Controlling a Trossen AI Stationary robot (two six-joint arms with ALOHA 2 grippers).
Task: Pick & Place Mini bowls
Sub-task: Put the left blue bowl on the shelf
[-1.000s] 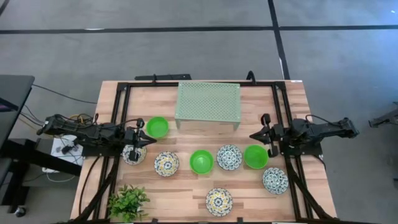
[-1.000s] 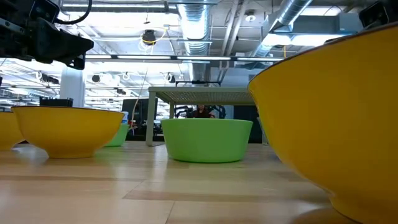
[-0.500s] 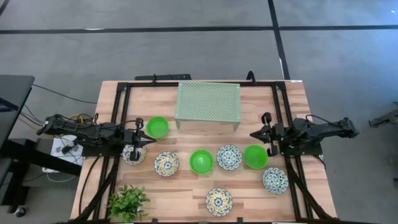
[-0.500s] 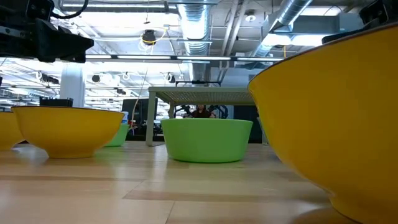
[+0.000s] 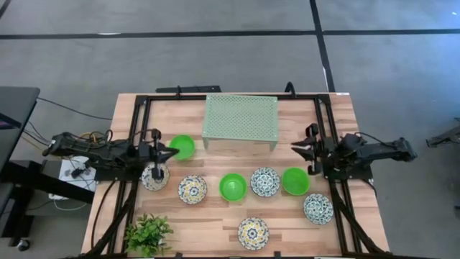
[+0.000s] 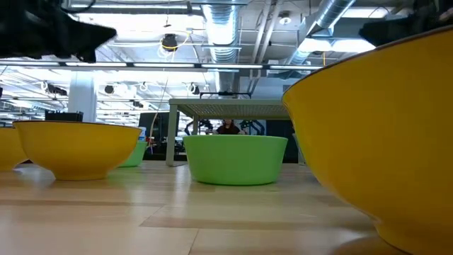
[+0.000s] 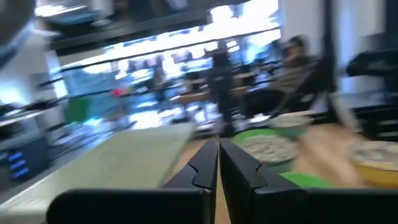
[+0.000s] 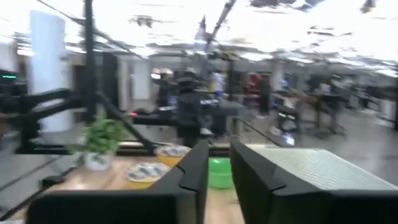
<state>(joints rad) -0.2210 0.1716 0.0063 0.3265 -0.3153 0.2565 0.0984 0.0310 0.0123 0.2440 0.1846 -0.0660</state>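
Note:
I will next grab the bowl between the green bowls by its rim [image 5: 277, 175] with my right gripper. Then the floral bowl can go on the pale green rack [image 5: 241, 117].
Nine mini bowls sit on their bases on the wooden table, two of them stacked. Three are plain green [image 5: 182, 147], [image 5: 232, 186], [image 5: 295, 180]. Five are white floral inside [image 5: 154, 178], [image 5: 192, 189], [image 5: 264, 182], [image 5: 318, 208], [image 5: 253, 233]; the low view shows their yellow outsides [image 6: 76, 147], [image 6: 375, 142]. My left gripper [image 5: 171, 152] hovers beside the far-left green bowl, fingers shut [image 7: 218, 163]. My right gripper [image 5: 295, 149] hovers just beyond the right green bowl, its fingers [image 8: 217, 167] narrowly apart. Neither touches a bowl.
A pale green perforated rack [image 5: 241, 121] stands on legs at the table's far middle. A small leafy plant [image 5: 147, 234] sits at the near left corner. A black frame [image 5: 140, 108] runs along the table's sides. Bare wood lies between the rack and the bowl row.
Both grippers have lifted slightly and moved toward the table's far edge. The left one now lies next to the far-left green bowl, away from the floral bowl beneath it. The bowls have stayed in place.

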